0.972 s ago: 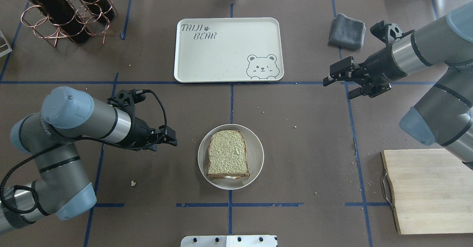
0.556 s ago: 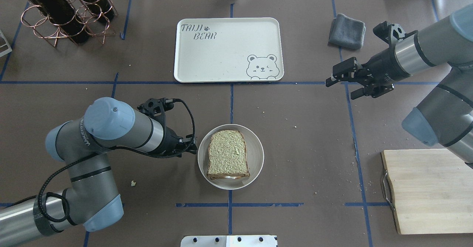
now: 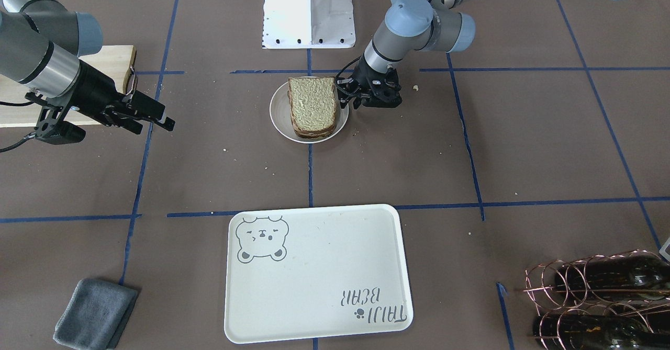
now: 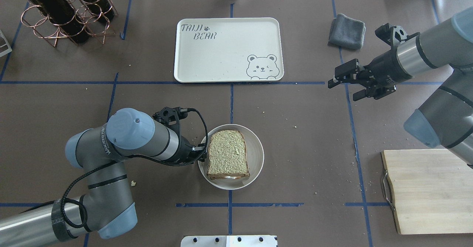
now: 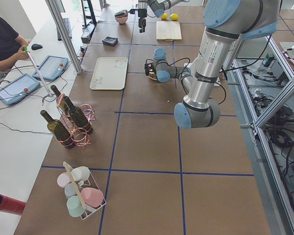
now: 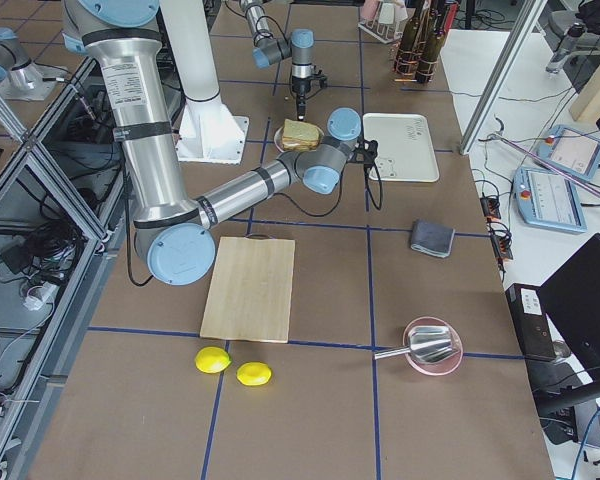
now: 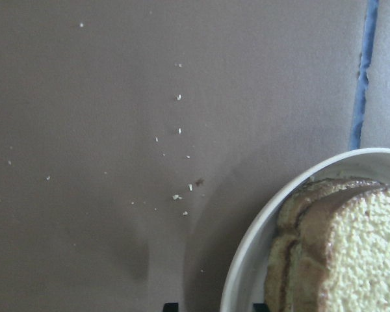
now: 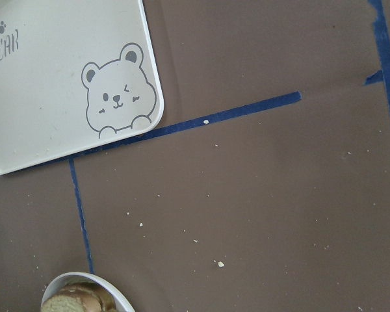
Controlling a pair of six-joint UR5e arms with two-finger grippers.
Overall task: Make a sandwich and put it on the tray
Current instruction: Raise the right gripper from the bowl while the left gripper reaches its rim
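I should next grab the plate by its bare rim (image 3: 347, 115) with my left gripper and keep the plate level, because the sandwich (image 3: 312, 106) sits loose on the small plate.
The sandwich (image 4: 227, 154), pale tan-green bread with dark crusts and a sliver of white egg under its near edge, lies on a small round plate (image 4: 255, 154) at the table's middle. It also shows in the front view (image 3: 312, 104). My left gripper (image 4: 201, 151) is open at the plate's left rim. In the left wrist view its two tips stand either side of the rim (image 7: 237, 273). The cream tray (image 4: 229, 49) with the bear drawing lies bare behind the plate. My right gripper (image 4: 342, 90) is open and empty, hovering right of the tray.
A wooden cutting board (image 4: 428, 191) lies at the near right. A folded grey cloth (image 4: 347, 31) sits at the far right. A copper rack with wine bottles (image 4: 66, 10) stands at the far left. Crumbs dot the brown table cover.
My left arm has swung right, bringing its gripper from well left of the plate to the plate's left rim. My right gripper has drifted slightly right.
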